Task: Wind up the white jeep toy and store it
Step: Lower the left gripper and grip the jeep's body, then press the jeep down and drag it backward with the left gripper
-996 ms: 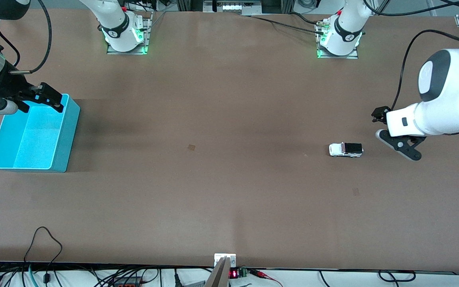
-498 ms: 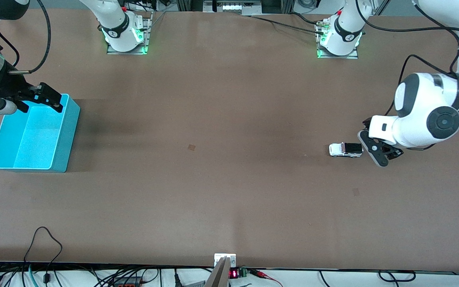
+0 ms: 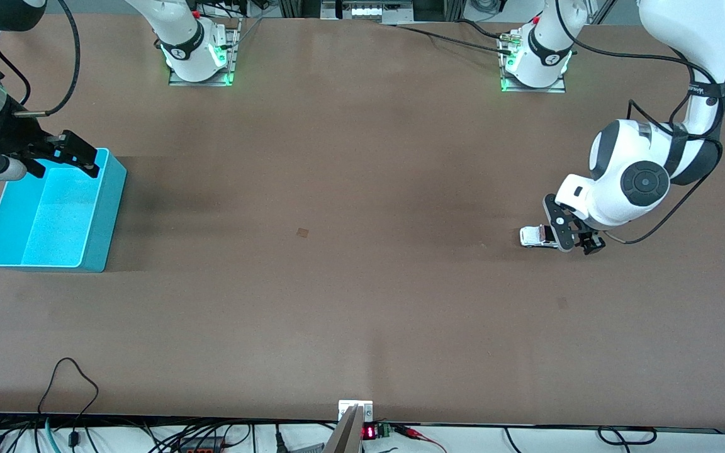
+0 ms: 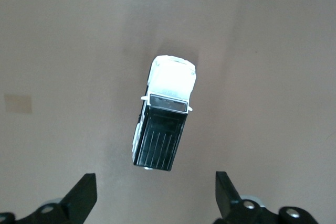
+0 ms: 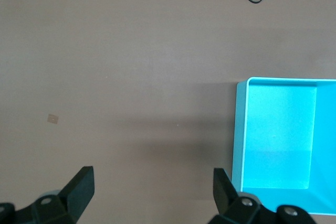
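Note:
The left gripper next needs to grab the white jeep toy by its black rear end (image 4: 159,140), to wind the toy along the table.
The white jeep toy (image 3: 531,236) stands on the brown table toward the left arm's end, white hood and black roof panel. In the left wrist view the jeep (image 4: 165,119) lies whole on the table. My left gripper (image 3: 573,240) is open and hangs low over the jeep's black rear end; its tips (image 4: 156,188) stand wide apart, touching nothing. My right gripper (image 3: 65,163) is open and empty, waiting over one edge of the cyan bin (image 3: 107,217). The right wrist view shows its tips (image 5: 152,181) over bare table beside the empty bin (image 5: 239,135).
The two arm bases (image 3: 199,60) (image 3: 535,63) stand along the table's farthest edge. Small tan marks sit on the table (image 3: 302,232) (image 3: 562,302). Cables (image 3: 70,384) run along the nearest edge.
My left arm lowered, so its gripper now hangs low over the jeep's rear. The jeep and the right arm have not moved.

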You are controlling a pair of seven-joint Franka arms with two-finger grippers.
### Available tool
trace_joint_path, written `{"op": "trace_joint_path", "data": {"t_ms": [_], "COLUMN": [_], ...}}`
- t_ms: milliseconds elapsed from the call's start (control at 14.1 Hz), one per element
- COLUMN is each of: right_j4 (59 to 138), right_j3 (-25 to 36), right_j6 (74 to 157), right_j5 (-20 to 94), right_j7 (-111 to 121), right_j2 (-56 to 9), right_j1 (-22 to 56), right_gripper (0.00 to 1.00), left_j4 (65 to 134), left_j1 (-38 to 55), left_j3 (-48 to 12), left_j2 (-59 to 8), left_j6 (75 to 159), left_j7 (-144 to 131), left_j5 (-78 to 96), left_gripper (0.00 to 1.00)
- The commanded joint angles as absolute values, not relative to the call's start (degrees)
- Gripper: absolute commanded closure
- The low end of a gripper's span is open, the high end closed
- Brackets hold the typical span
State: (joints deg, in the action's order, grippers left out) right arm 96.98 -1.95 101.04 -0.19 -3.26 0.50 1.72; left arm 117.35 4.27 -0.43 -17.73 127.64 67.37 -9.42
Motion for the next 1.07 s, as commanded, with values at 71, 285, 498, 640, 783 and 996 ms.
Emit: {"op": "trace_joint_path", "data": {"t_ms": [71,285,498,640,783,996], "right_j4": [97.6,97.7,97.7,97.7,97.7,97.7], "right_j3": [-2.0,-2.0,-2.0,-2.0,-2.1,-2.1], "right_j6": [101.3,101.4,101.4,101.7,101.8,101.7], "right_j5": [0.2,0.2,0.2,0.2,0.3,0.3], "right_j7": [-2.9,-3.0,-3.0,-3.0,-3.0,-3.0], "right_j2": [1.4,1.4,1.4,1.3,1.2,1.3], "right_j1": [1.5,1.6,1.7,1.7,1.7,1.7], "right_gripper": [0.00,0.00,0.00,0.00,0.00,0.00], "left_j4": [121.5,125.8,126.2,126.2,126.2,125.9], "left_j1": [3.6,3.6,3.5,3.5,3.5,3.5], "left_j3": [-0.5,-0.5,-0.5,-0.5,-0.5,-0.5], "left_j2": [-17.9,-18.5,-19.8,-21.1,-21.9,-22.4], "left_j6": [135.1,142.4,144.1,145.9,147.1,147.4], "left_j7": [76.4,78.2,78.9,78.9,78.9,78.9], "left_j5": [-10.7,-10.7,-10.7,-10.7,-10.7,-10.7], "left_gripper": [0.03,0.06,0.10,0.11,0.11,0.12]}}
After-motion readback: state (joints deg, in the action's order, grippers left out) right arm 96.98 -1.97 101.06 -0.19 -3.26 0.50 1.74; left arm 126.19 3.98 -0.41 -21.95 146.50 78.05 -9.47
